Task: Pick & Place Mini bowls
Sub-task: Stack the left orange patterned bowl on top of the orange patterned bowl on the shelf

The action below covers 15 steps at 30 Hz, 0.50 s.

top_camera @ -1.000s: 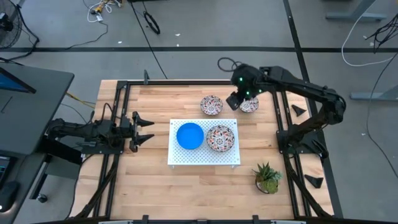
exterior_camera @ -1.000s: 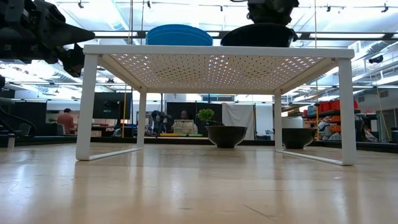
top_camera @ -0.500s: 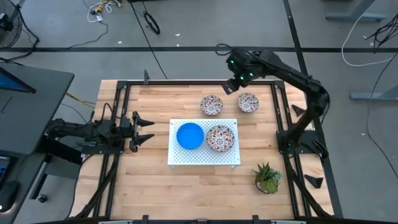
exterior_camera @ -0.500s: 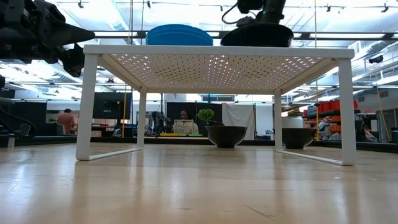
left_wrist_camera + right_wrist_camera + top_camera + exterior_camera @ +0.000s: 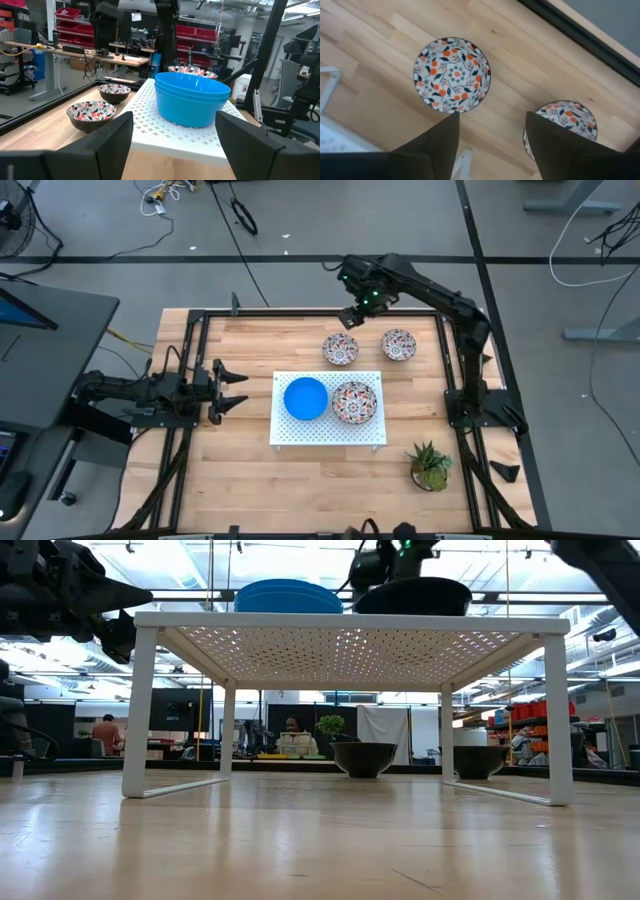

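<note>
The left floral bowl is the next one to stack in the floral bowl on the board, so my right gripper should grab the left floral bowl by its rim (image 5: 356, 343) (image 5: 482, 100).
Stacked blue mini bowls (image 5: 305, 398) and one floral mini bowl (image 5: 354, 401) stand on the white perforated board (image 5: 326, 430). Two more floral bowls rest on the wood beyond it: one (image 5: 340, 349) (image 5: 452, 75) toward the middle, one (image 5: 399, 344) (image 5: 560, 127) to its right. My right gripper (image 5: 350, 317) (image 5: 490, 137) hovers open above the table's far edge, close to the middle floral bowl and touching nothing. My left gripper (image 5: 238, 389) (image 5: 172, 137) waits open at the table's left, pointing at the blue stack (image 5: 191, 97).
A small green potted plant (image 5: 430, 465) stands near the table's near right corner. A black frame rail (image 5: 300, 311) runs along the far edge under my right gripper. Bare wood lies left of and in front of the board.
My right gripper has moved away from the right floral bowl, travelling left along the table's far edge and sinking, and now stands by the middle floral bowl. The right floral bowl stays on the wood where the gripper was. My left arm has kept still.
</note>
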Tool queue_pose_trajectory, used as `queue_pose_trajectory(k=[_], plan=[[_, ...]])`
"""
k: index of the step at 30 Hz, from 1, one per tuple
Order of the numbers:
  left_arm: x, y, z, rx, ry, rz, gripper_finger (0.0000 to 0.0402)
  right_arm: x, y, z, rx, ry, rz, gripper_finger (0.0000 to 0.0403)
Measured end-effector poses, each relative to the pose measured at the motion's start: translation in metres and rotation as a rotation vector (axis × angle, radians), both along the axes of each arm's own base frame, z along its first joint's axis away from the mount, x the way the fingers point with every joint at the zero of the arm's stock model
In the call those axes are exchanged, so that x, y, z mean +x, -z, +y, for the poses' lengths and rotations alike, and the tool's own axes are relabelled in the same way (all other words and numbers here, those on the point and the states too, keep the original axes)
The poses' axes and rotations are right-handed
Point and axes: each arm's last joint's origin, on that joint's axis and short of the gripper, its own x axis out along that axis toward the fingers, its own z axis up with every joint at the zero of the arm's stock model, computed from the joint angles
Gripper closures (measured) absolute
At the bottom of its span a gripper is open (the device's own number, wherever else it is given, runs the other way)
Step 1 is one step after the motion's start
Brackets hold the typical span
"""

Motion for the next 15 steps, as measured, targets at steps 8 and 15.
queue_pose_trajectory(k=[8, 15], plan=[[0.000, 0.000, 0.000, 0.000, 0.000, 0.000, 0.0113, 0.023, 0.035, -0.014, 0.020, -0.003, 0.041, 0.0181], [0.000, 0.000, 0.000, 0.000, 0.000, 0.000, 0.0113, 0.037, 0.056, -0.023, 0.005, -0.001, 0.037, 0.0190]])
